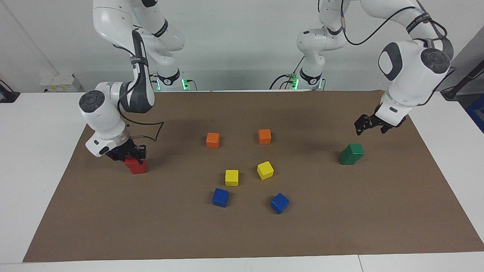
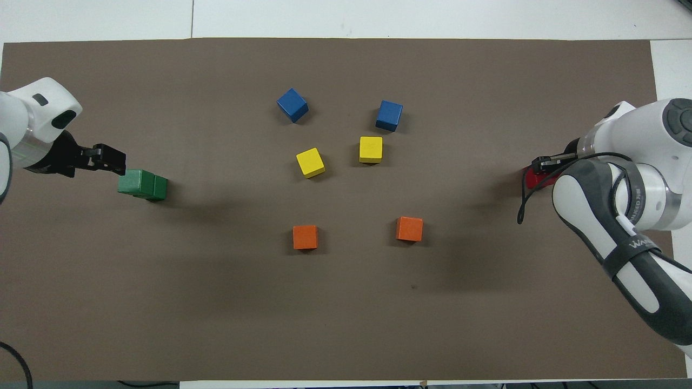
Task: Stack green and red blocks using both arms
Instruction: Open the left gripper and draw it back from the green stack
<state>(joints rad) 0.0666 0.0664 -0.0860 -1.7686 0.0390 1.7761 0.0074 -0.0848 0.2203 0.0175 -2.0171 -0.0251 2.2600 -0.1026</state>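
My right gripper should release the held block, because the bottom of that block sits on the lower block of the red stack and the held block would stand.
Two green blocks [image 1: 351, 153] stand stacked toward the left arm's end of the mat, the top one slightly skewed; the overhead view shows the green blocks [image 2: 143, 185] as well. My left gripper [image 1: 370, 129] hangs open just above and beside that stack, touching nothing; from overhead the left gripper [image 2: 114, 162] ends at the stack's edge. Toward the right arm's end, my right gripper [image 1: 130, 155] is low over the mat and shut on a red block [image 1: 136, 166]. From overhead the right gripper [image 2: 546, 162] hides most of the red block [image 2: 538, 180]. Whether a second red block sits beneath is unclear.
The brown mat [image 1: 242, 234] covers the table. Mid-mat lie two orange cubes [image 1: 213, 140] [image 1: 264, 136], two yellow cubes [image 1: 231, 177] [image 1: 265, 170], and two blue cubes [image 1: 220, 197] [image 1: 280, 203] farthest from the robots.
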